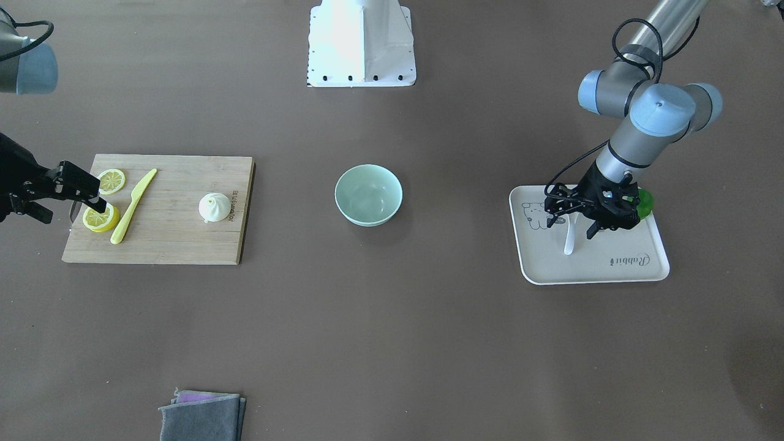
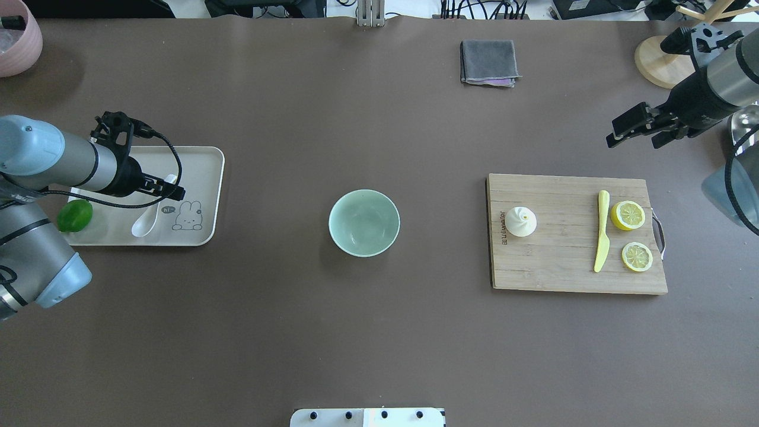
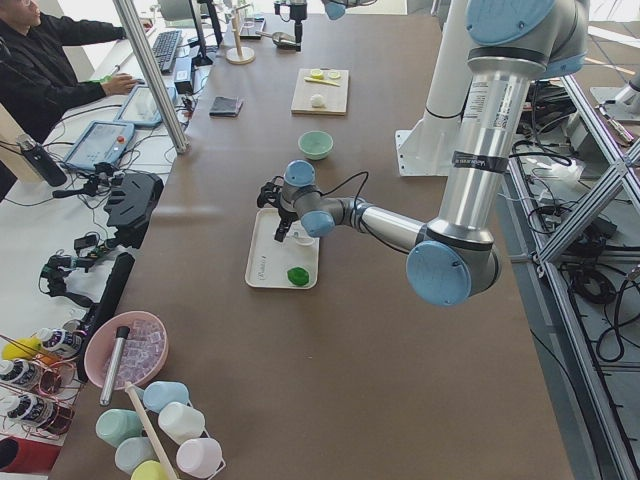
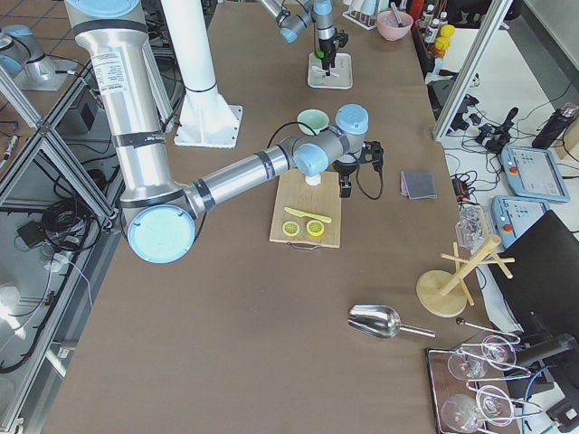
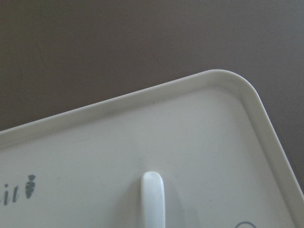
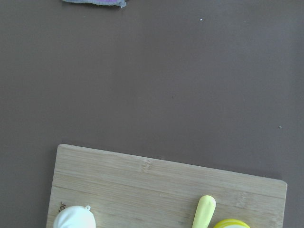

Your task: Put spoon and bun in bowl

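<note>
I need to grip the white spoon by its handle (image 1: 569, 239) with my left gripper next, so its scoop stays free to go into the bowl (image 1: 369, 195).
The white spoon (image 2: 145, 222) lies on the beige tray (image 2: 201, 160) at the table's left, its handle tip showing in the left wrist view (image 5: 152, 190). My left gripper (image 1: 572, 226) is low over the tray, open, with its fingers on either side of the spoon's handle (image 1: 569, 240). The white pleated bun (image 2: 521, 221) sits on the wooden cutting board (image 2: 557, 267) at the right, and also shows in the right wrist view (image 6: 73, 219). The empty mint-green bowl (image 2: 363, 222) stands mid-table. My right gripper (image 2: 625, 131) is open and empty, raised beyond the board's far right corner.
A green lime (image 2: 75, 214) lies on the tray beside my left arm. A yellow knife (image 2: 602, 237) and two lemon halves (image 2: 628, 214) lie on the board. A folded grey cloth (image 2: 488, 62) lies at the far edge, a pink bowl (image 2: 18, 35) far left, and a wooden stand (image 2: 658, 65) far right.
</note>
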Controlling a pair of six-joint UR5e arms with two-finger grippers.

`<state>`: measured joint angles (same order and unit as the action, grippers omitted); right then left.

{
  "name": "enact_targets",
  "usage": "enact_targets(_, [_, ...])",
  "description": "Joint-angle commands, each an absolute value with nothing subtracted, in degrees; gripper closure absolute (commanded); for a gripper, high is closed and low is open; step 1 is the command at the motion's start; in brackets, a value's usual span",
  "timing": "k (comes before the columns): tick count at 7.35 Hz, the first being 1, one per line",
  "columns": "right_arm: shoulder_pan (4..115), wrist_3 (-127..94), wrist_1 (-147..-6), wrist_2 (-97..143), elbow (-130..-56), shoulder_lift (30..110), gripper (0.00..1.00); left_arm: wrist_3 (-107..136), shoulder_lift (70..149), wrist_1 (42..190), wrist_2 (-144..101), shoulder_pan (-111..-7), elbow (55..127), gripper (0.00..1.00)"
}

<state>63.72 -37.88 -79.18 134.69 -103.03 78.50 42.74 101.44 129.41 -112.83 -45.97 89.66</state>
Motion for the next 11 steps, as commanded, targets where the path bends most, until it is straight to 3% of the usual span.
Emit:
enact_targets(1, [63.63, -37.88, -79.19, 134.47, -103.01, 78.49, 0.0, 42.71, 101.51, 129.46, -112.76, -45.97, 89.21, 0.37])
enact_targets(3, [63.63, -37.88, -79.19, 134.56, -103.01, 78.49, 0.0, 42.71, 101.25, 129.29, -112.33, -45.97, 89.03, 0.37])
enact_targets(4, [63.63, -37.88, -79.19, 134.56, -103.01, 78.4, 0.0, 42.71, 101.34, 129.2, -112.24, -45.97, 89.12, 0.42])
enact_targets(6, [63.63, -37.88, -79.19, 134.56, -103.01, 78.4, 0.0, 43.59, 101.51, 128.59, -112.58, -46.4, 89.21, 0.98])
enact_targets(9, [63.11, -38.49, -79.19, 134.47, -103.01, 78.4, 0.0, 43.68, 102.73, 126.75, -117.29, -50.42, 89.82, 1.0])
enact_targets(11, [59.26, -43.48, -79.19, 131.25, -103.01, 77.7, 0.0, 44.73, 108.78, 118.96, -122.34, -53.79, 92.26, 1.0])
